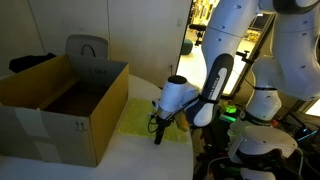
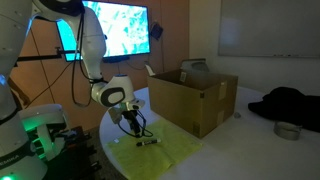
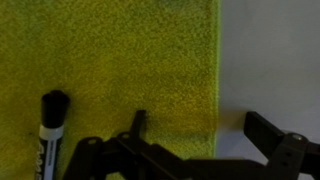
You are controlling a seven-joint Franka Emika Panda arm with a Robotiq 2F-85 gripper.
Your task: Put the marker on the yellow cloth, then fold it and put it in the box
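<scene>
Next, my gripper pinches the cloth's free edge (image 3: 214,127) beside the marker, one finger over the table, to fold the yellow cloth (image 3: 120,60) over the marker.
The yellow cloth (image 3: 120,60) lies flat on the white table; it also shows in both exterior views (image 1: 140,118) (image 2: 165,150). The marker (image 3: 48,125), black-capped with a white body, lies on the cloth at the lower left of the wrist view; an exterior view shows it as a small dark stick (image 2: 147,142) on the cloth. My gripper (image 3: 195,125) is open and empty, low over the cloth's edge, one finger over the cloth and one over bare table. It also shows in both exterior views (image 1: 158,133) (image 2: 134,127). The cardboard box (image 1: 62,105) (image 2: 195,98) stands open beside the cloth.
A grey chair (image 1: 87,48) stands behind the box. A lit monitor (image 2: 110,30) hangs on the wall. A dark garment (image 2: 290,100) and a small metal bowl (image 2: 286,130) lie on the table beyond the box. The robot base with a green light (image 2: 40,125) stands near.
</scene>
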